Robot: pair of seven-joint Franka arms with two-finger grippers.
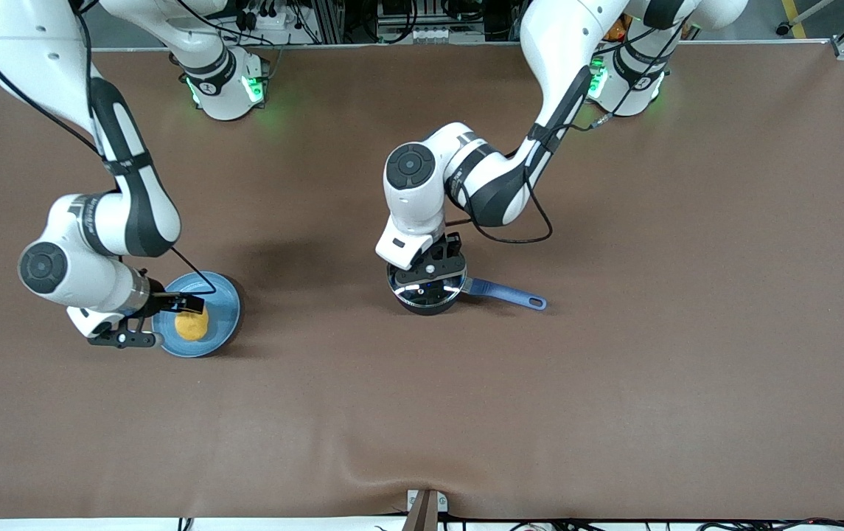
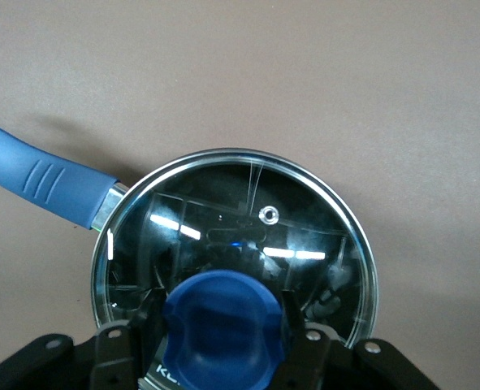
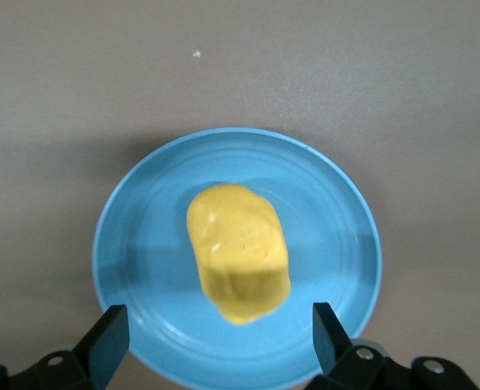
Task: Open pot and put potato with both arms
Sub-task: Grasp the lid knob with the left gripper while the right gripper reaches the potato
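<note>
My right gripper should lower about 5 cm toward the potato [image 1: 192, 324] next, before closing, since my fingers stop short above the blue plate [image 1: 220, 305] and would miss.
The black pot [image 1: 429, 308] stands mid-table, its long blue handle [image 1: 504, 293] pointing toward the left arm's end. The glass lid [image 1: 422, 291] sits on it. My left gripper [image 1: 429, 274] is directly over the lid; in the left wrist view its fingers [image 2: 293, 315] press both sides of the lid's blue knob [image 2: 223, 329]. The yellow-orange potato [image 1: 192, 324] lies on a light-blue plate [image 1: 224, 299] toward the right arm's end. My right gripper [image 1: 158, 321] hovers open over the plate's edge. In the right wrist view its fingers [image 3: 330, 329] straddle the plate [image 3: 142, 244] just short of the potato [image 3: 238, 252].
The brown table cover [image 1: 613, 383] stretches wide around both objects. A small light speck [image 3: 196, 54] lies on it near the plate. The arm bases stand along the table's edge farthest from the front camera.
</note>
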